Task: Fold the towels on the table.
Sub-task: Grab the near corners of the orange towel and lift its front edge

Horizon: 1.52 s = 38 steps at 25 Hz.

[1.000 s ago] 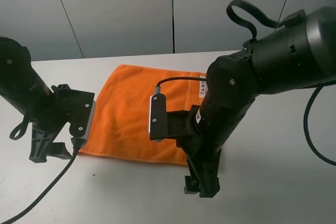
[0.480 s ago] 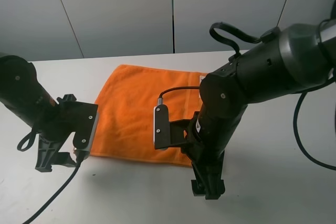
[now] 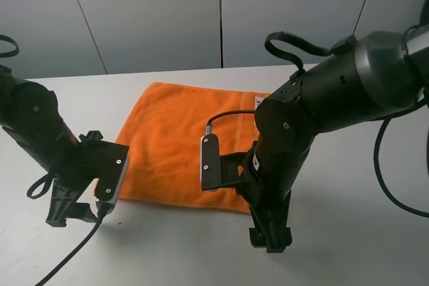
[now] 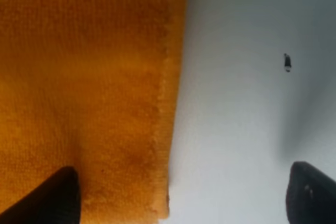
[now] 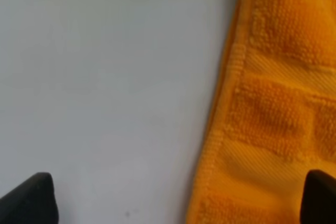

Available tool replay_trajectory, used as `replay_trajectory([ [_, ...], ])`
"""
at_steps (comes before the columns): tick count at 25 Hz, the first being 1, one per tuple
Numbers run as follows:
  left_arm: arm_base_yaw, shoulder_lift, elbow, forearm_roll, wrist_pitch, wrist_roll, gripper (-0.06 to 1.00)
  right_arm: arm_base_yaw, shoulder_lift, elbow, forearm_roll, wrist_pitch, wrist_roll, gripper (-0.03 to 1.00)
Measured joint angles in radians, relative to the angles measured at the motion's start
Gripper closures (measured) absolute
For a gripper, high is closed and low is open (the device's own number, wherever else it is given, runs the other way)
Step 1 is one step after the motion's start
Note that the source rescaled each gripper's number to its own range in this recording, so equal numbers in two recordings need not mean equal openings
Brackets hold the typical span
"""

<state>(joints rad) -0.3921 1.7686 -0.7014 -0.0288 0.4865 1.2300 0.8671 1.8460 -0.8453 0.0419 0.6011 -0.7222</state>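
Observation:
It isn't time to close on the towel yet: my right gripper's fingers are above the towel's border and would miss, so they need to go lower first.
The bright orange towel [image 3: 167, 138] lies flat on the white table [image 3: 167, 252], its white label [image 3: 259, 101] partly hidden behind my right arm. My left gripper [image 3: 67, 211] is low over the table at the towel's near left corner. In the left wrist view it [image 4: 181, 198] is open, one fingertip [image 4: 52, 198] over the towel [image 4: 79, 77] and the other over bare table. My right gripper [image 3: 270, 238] is low at the near right corner. In the right wrist view it [image 5: 176, 198] is open, straddling the towel's border band [image 5: 273, 108].
Grey wall panels [image 3: 221, 11] stand behind the table's far edge. A black cable [image 3: 70, 256] trails from my left arm across the table toward the front. A small dark speck [image 4: 287, 62] sits on the table beside the towel's edge.
Both arms have come down and toward the front, bringing the open grippers closer to the towel's near corners. The towel has not moved.

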Motion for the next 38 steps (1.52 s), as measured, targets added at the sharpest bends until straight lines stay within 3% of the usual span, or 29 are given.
replay_trajectory([
  [12,0.000,0.069,-0.002,0.022,-0.046,0.004,-0.06,-0.002,0.012,0.000,-0.042,-0.002,0.040,-0.03],
  [19,0.000,0.086,-0.008,0.022,-0.036,0.004,-0.06,-0.048,0.038,0.000,-0.042,-0.010,0.078,-0.03],
  [28,0.000,0.091,-0.011,0.029,-0.034,0.002,-0.06,-0.059,0.079,-0.011,0.053,-0.022,0.051,-0.03],
  [38,0.000,0.091,-0.011,0.022,-0.041,0.002,-0.02,-0.059,0.079,-0.011,0.055,-0.029,0.041,-0.03],
])
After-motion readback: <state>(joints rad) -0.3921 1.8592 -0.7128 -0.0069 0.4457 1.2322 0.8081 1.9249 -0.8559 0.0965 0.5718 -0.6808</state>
